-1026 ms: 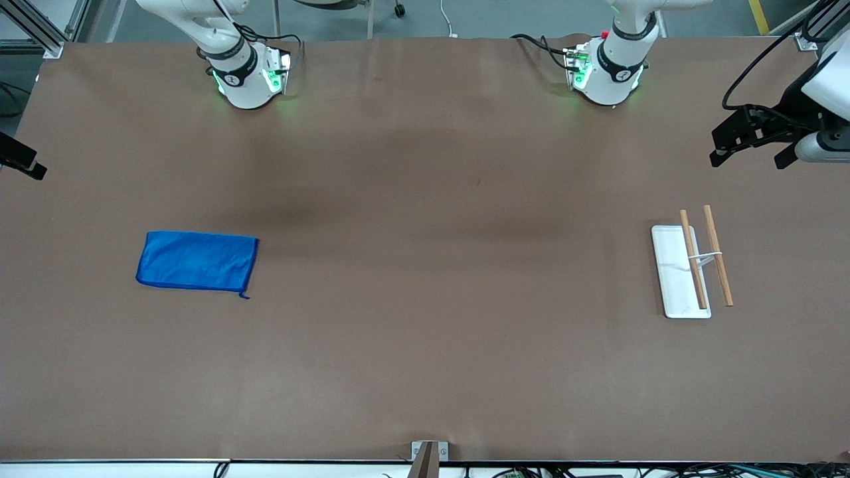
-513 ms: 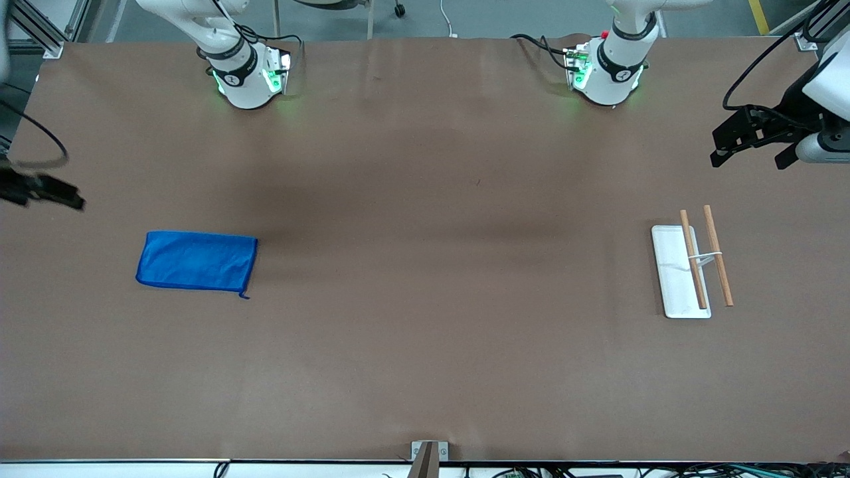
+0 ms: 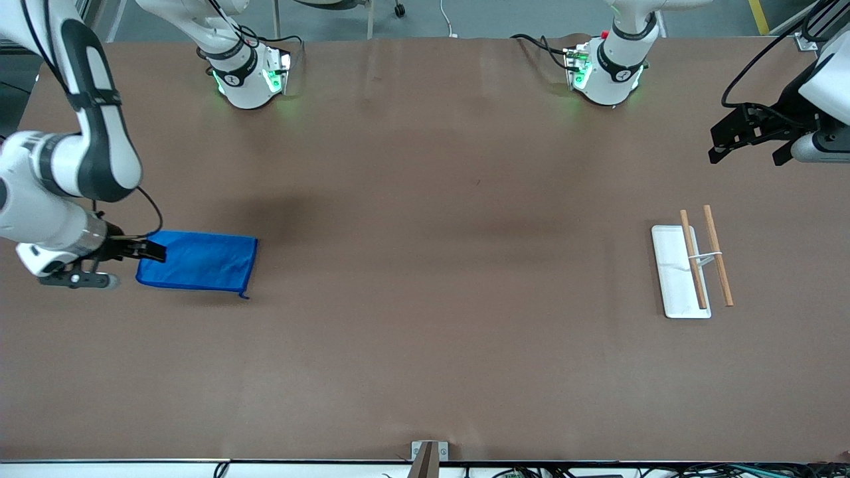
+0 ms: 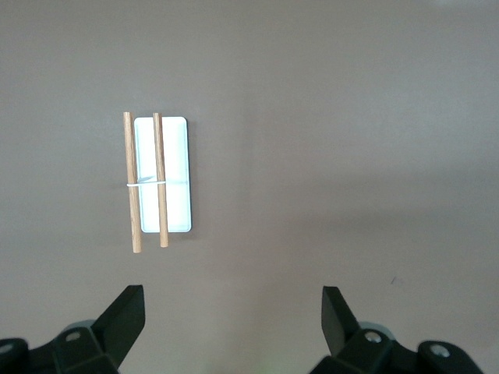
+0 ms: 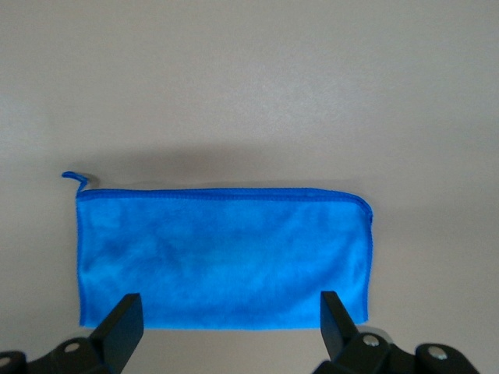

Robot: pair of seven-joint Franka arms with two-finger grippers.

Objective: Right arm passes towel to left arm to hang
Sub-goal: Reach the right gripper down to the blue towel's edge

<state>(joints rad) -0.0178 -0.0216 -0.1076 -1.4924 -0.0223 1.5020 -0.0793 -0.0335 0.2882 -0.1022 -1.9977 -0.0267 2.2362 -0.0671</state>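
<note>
Next, my right gripper grabs the blue towel (image 5: 232,327) near its middle to pass it to my left gripper for hanging.
The blue towel (image 3: 199,260) lies flat on the brown table toward the right arm's end; the right wrist view shows it whole (image 5: 226,257). My right gripper (image 3: 118,264) hangs open over the towel's long edge, with nothing between its fingers (image 5: 230,315). Its fingertips (image 5: 125,312) hover well above the towel. My left gripper (image 3: 745,158) waits open and empty in the air over the left arm's end of the table (image 4: 231,312). Below it stands the rack.
A small rack stands toward the left arm's end: a white base plate (image 3: 672,275) carrying two wooden rods (image 3: 717,255), also seen from the left wrist as the rack (image 4: 175,175). Both arm bases (image 3: 246,73) stand along the table's edge farthest from the front camera. A metal bracket (image 3: 425,454) sits at the nearest edge.
My right arm has swung in from the table's end, bringing its open gripper to the towel's long edge. The towel has not moved, and the left gripper has barely moved.
</note>
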